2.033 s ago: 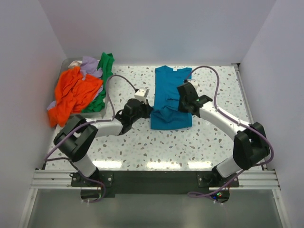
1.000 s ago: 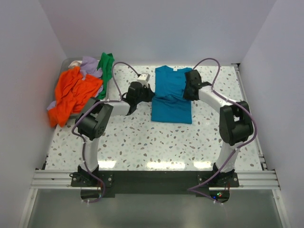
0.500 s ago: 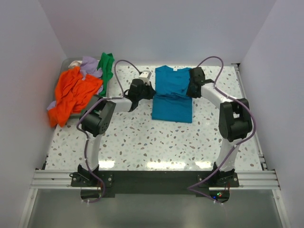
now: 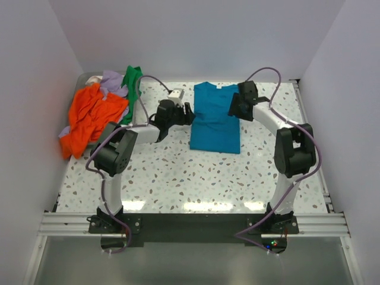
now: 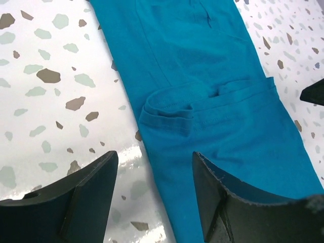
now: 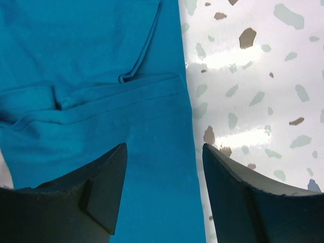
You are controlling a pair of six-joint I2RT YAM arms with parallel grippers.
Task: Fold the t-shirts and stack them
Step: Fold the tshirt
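Observation:
I should fold the end of the t-shirt nearest the arm bases over its far end, so my right gripper should next grab the teal t-shirt [image 4: 215, 122] by its corner nearest the arm bases.
The teal t-shirt [image 4: 215, 122] lies flat on the table, folded into a narrow rectangle with a layer edge running across its middle [image 5: 212, 101] [image 6: 91, 76]. My left gripper [image 4: 189, 113] [image 5: 154, 157] hovers open over the shirt's left edge, holding nothing. My right gripper [image 4: 234, 107] [image 6: 164, 148] is open over the shirt's right edge, also with nothing in it. The orange t-shirt [image 4: 89, 119], green t-shirt [image 4: 132, 83] and lavender t-shirt [image 4: 110, 80] lie crumpled together at the far left.
The crumpled shirts sit in and spill over a grey tray [image 4: 89, 76] in the table's far left corner. White walls close in the table on three sides. The speckled tabletop [image 4: 190, 178] lies between the teal shirt and the arm bases.
Both grippers carried part of the teal shirt toward the far side while shut on it. They have now opened, let go of the cloth and drawn slightly outward.

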